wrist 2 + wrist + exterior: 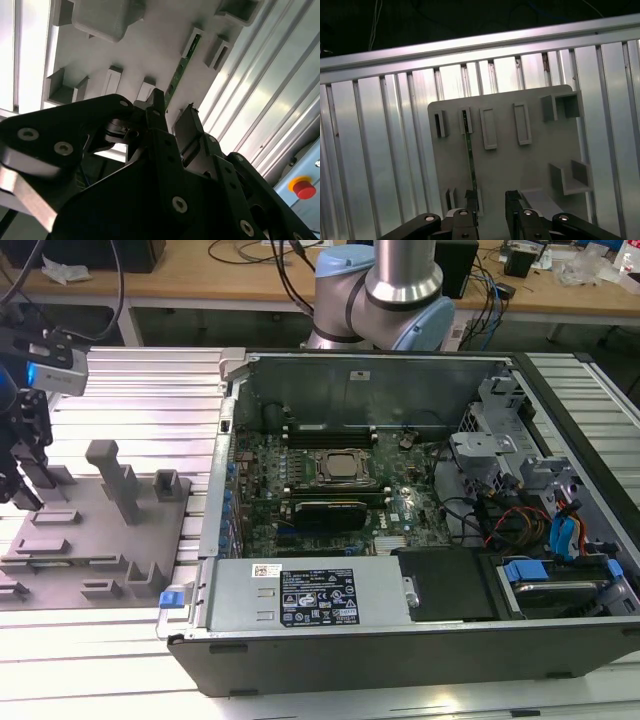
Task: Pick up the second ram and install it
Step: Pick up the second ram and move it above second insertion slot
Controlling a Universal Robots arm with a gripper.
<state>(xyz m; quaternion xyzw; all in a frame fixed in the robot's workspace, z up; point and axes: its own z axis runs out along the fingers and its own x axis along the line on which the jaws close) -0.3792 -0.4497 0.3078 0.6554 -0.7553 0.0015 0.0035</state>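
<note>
The gripper pinches the stick's two flat sides near the stick's middle next, since the slot blocks hold the stick close around its tips.
The second ram [469, 155] is a thin green stick standing on edge in a slot of the grey fixture plate [530, 165]. In the second wrist view the ram [178, 74] runs toward my fingers. My gripper [492, 202] hovers above the plate, open, with nothing between its fingers. The stick's near end lines up with one fingertip [472, 199], not with the gap. In the exterior view my gripper [22, 475] hangs over the far-left end of the plate [100, 535].
An open computer case [400, 640] lies at the exterior view's right, with the motherboard [330, 480], CPU socket [338, 467] and black slots inside. Upright grey blocks [115, 475] stand on the plate. Ribbed aluminium table [370, 150] surrounds it. A red button [303, 187] sits nearby.
</note>
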